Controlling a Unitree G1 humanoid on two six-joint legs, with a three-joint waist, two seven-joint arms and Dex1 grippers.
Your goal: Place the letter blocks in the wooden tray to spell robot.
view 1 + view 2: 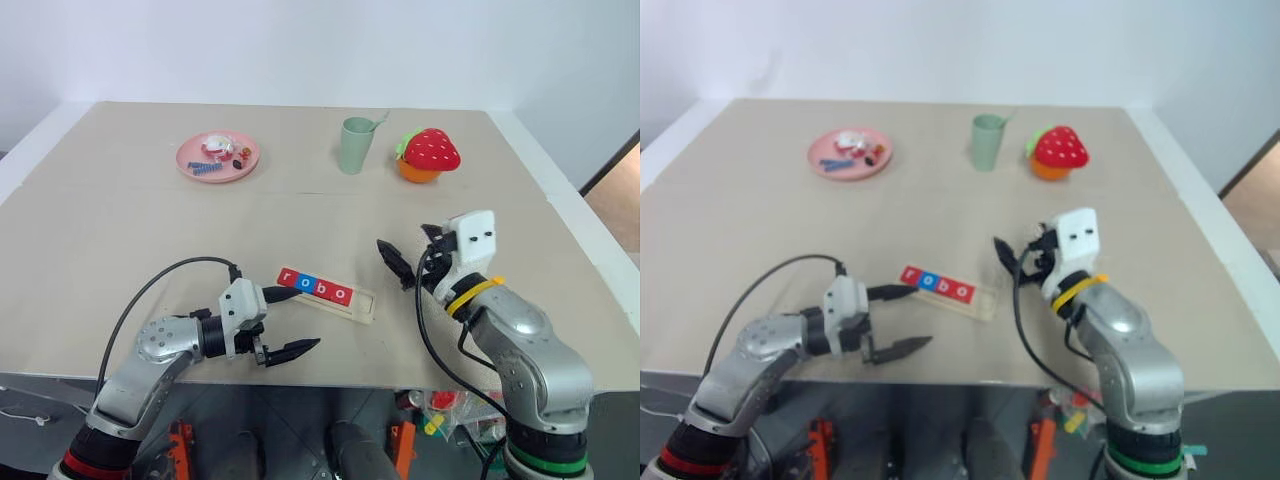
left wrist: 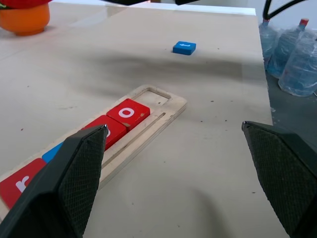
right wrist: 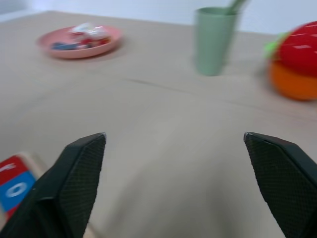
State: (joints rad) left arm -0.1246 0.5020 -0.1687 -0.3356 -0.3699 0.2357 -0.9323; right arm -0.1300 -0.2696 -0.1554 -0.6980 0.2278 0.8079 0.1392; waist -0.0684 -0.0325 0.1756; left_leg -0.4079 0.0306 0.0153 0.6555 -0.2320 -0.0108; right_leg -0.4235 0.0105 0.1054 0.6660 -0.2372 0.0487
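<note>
I should grip the t block next by its opposite edges with my right gripper, to finish spelling robot in the wooden tray (image 1: 363, 305).
The wooden tray (image 1: 363, 305) lies near the table's front edge, and four letter blocks (image 1: 315, 287) in its groove read r, o, b, o. Its right end slot (image 2: 157, 93) is bare. One blue letter block (image 2: 184, 47) lies flat on the table beyond that end, its letter unclear. My left gripper (image 1: 293, 322) is open, level with the table, with one finger by the tray's left end and the other nearer the front edge. My right gripper (image 1: 412, 252) hovers open to the right of the tray and holds nothing.
At the back stand a pink plate (image 1: 190, 168) with small items, a green cup (image 1: 354, 145) with a spoon, and a strawberry toy (image 1: 432, 150) on an orange bowl. Water bottles (image 2: 297, 64) stand on the floor beyond the table's right edge.
</note>
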